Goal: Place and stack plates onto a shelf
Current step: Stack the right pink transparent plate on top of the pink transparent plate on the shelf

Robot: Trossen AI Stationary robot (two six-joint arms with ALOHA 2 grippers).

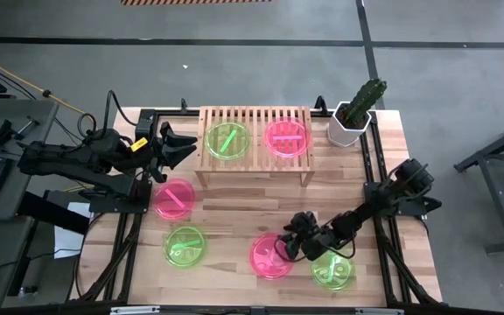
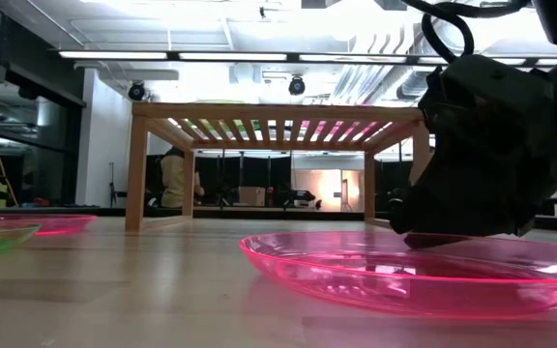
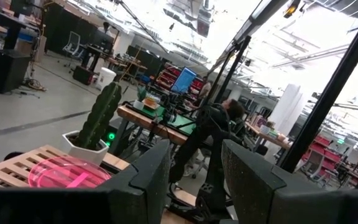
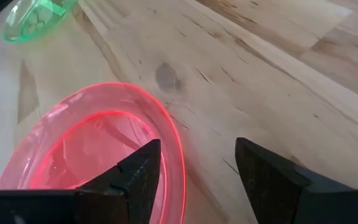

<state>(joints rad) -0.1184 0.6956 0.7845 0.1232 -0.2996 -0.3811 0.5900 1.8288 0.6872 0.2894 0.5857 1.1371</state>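
I need to stack the pink plate onto the shelf, so next I should grab the pink plate by its rim (image 4: 174,153) with my right gripper.
The light-wood shelf (image 1: 254,144) stands at the table's far side with a green plate (image 1: 227,140) and a pink plate (image 1: 288,137) side by side on its slats. On the tabletop lie a pink plate (image 1: 174,199), a green plate (image 1: 185,246), a second pink plate (image 1: 271,255) and a second green plate (image 1: 332,269). My right gripper (image 4: 197,165) is open, low at the near pink plate's right rim (image 4: 178,155). One finger is over the plate's inside and one is outside it. My left gripper (image 1: 169,149) waits open, raised beside the shelf's left end. My right gripper comes at the near pink plate slanting down from the table's right. One finger (image 4: 138,177) is over the plate's inside and the other (image 4: 263,177) over the bare wood, with the rim between them. Whether a finger touches the plate, I cannot tell. The plate lies flat on the table.
A potted cactus (image 1: 357,112) in a white pot stands just right of the shelf. The near green plate lies right under my right arm. Bare wood shows between the shelf's front and the near plates (image 1: 252,206). Black frame rails run along both side edges of the table.
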